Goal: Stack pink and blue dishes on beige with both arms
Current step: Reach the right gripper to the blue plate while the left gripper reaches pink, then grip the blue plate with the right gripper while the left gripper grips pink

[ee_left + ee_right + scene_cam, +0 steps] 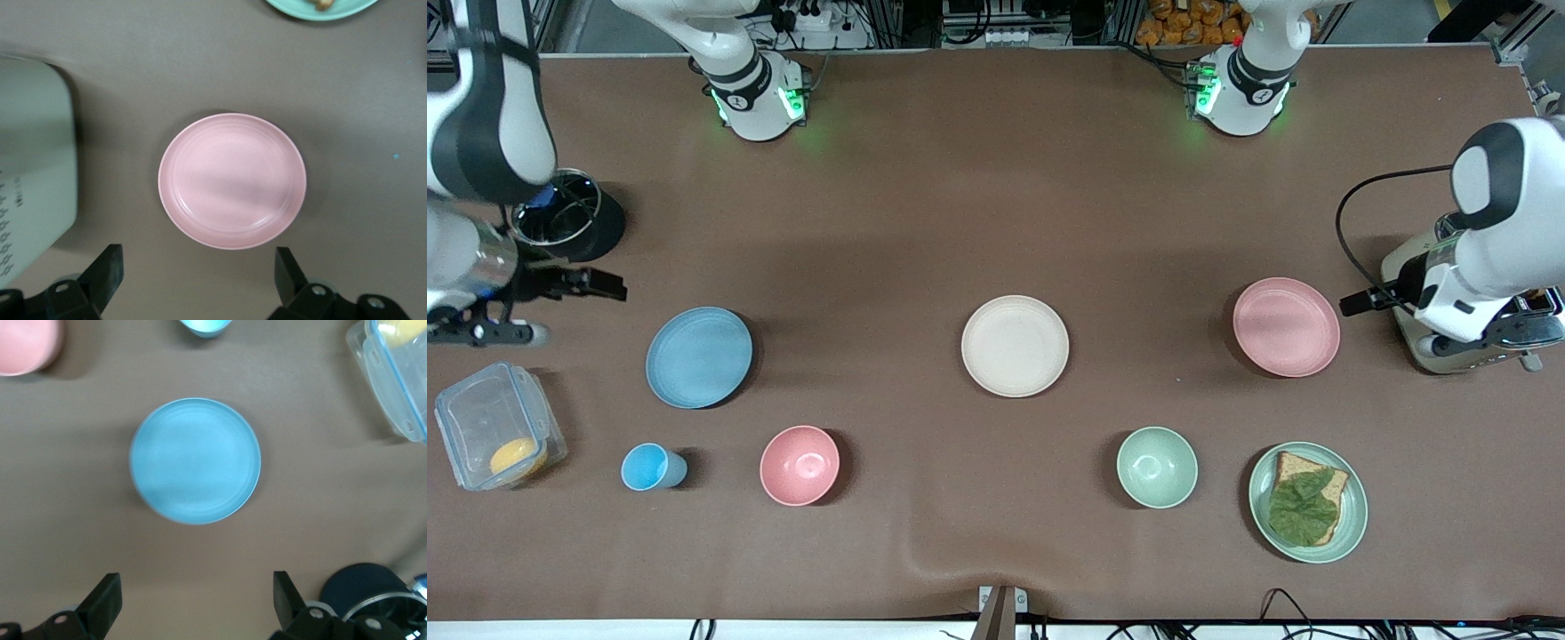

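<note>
Next, my left gripper takes hold of the pale pink plate by its rim (1335,308), to stack the pale pink plate on the cream-beige plate (1015,345).
The cream-beige plate (1015,345) lies bare at the table's middle. Toward the right arm's end lies the light blue plate (699,356) (195,461), toward the left arm's end the pale pink plate (1286,326) (232,180). Both are bare too. My right gripper (560,302) (197,593) hangs open in the air beside the blue plate, at the table's end, holding nothing. My left gripper (1396,307) (198,270) hangs open beside the pink plate, over the table's other end, also holding nothing.
Nearer the front camera stand a blue cup (651,467), pink bowl (799,465), green bowl (1157,467) and green plate (1352,524) with bread. A lidded plastic box (494,436) and black pot (560,213) sit by the right arm. A cream appliance (1414,347) sits under the left arm.
</note>
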`<state>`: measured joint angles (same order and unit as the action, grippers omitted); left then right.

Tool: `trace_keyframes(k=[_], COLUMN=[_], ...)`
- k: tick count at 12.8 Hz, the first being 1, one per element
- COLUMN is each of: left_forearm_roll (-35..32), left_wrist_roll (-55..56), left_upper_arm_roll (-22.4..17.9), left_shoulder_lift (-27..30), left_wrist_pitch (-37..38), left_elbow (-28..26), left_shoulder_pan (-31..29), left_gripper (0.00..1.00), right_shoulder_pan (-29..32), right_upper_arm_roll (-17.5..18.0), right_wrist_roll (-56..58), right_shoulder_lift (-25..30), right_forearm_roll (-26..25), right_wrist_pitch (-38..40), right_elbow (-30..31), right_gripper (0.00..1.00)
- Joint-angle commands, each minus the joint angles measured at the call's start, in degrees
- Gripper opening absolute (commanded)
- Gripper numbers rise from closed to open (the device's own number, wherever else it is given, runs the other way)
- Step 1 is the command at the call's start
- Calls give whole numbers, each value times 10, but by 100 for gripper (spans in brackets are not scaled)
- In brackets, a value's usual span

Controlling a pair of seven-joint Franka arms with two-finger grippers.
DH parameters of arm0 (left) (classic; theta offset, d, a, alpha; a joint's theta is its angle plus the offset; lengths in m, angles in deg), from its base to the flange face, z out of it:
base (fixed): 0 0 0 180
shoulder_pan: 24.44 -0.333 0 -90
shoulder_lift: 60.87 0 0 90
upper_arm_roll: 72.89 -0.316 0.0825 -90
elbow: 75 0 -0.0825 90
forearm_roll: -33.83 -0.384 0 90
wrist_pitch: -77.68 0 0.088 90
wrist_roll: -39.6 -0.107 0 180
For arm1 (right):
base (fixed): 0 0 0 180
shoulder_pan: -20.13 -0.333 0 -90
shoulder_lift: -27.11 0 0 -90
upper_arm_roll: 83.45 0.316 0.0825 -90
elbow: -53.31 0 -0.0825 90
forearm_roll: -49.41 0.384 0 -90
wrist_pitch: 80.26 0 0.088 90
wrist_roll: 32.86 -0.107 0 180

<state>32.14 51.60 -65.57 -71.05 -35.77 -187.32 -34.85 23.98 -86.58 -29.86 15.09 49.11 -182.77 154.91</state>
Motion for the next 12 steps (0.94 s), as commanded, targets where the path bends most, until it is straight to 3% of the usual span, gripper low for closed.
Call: trace_keyframes(k=[1,3,7,11,12], left_forearm_roll=[-2,-2,-4,-36,-36], left_wrist_roll=[-45,-75,-106,-117,-117], left_upper_arm_roll=[2,2,2,2,2], left_shoulder_lift=[-20,-50,-103,-139,-144], left_wrist_pitch=[-74,-127,-196,-233,-238], left_elbow=[-46,-70,-84,-85,-85], left_shoulder_pan=[-15,-28,-56,-76,-76], left_gripper=[100,100,100,100,100], right_shoulder_pan=[47,61,65,66,70], right_upper_arm_roll=[6,5,5,5,5], right_wrist_roll=[11,11,11,24,52], right_shoulder_lift=[-55,-115,-190,-215,-216], right_forearm_roll=[44,44,44,44,44], right_wrist_pitch=[-76,-162,-239,-245,-246], right_elbow=[27,50,49,50,50], right_gripper=[100,100,100,100,87])
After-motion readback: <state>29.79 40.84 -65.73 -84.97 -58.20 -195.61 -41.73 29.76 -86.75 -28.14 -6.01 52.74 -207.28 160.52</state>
